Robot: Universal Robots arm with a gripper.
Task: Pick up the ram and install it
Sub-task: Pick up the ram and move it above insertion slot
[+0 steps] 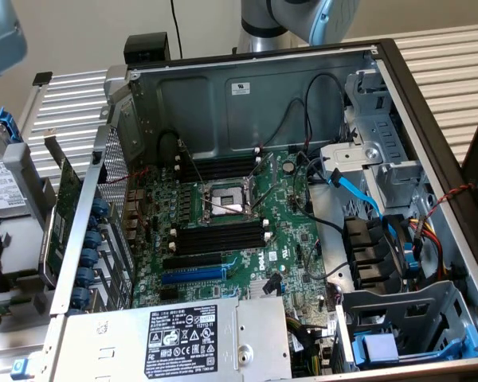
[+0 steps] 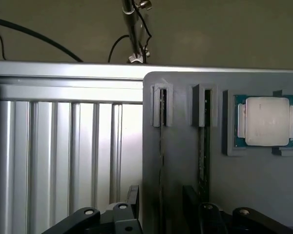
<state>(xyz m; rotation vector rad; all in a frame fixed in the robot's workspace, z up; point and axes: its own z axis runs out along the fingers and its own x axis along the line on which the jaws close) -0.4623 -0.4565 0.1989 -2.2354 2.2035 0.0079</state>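
Note:
My gripper is to pick up the ram next by its long edge opposite the contacts, leaving the ram's contacts free to enter the motherboard's memory slot.
In the wrist view a grey holder (image 2: pixel 180 161) has two narrow slots. The ram (image 2: pixel 203 151) stands on edge in one slot, showing a thin greenish edge. The other slot (image 2: pixel 161 146) shows a thin dark edge; I cannot tell what fills it. My gripper (image 2: pixel 161 200) hangs above the holder, open, and its two black fingers (image 2: pixel 132 194) straddle the line of that second slot without touching anything. In the exterior view the open computer case (image 1: pixel 398 103) shows the motherboard's black memory slots (image 1: pixel 219 235) with white end clips.
A processor chip (image 2: pixel 266 121) lies in a recess of the holder beside the slots. Ribbed aluminium table (image 2: pixel 53 156) borders the holder. In the exterior view a green expansion card (image 1: pixel 60 223) and a hard drive (image 1: pixel 8 183) stand outside the case. Cables cross the board near the processor socket (image 1: pixel 227 203).

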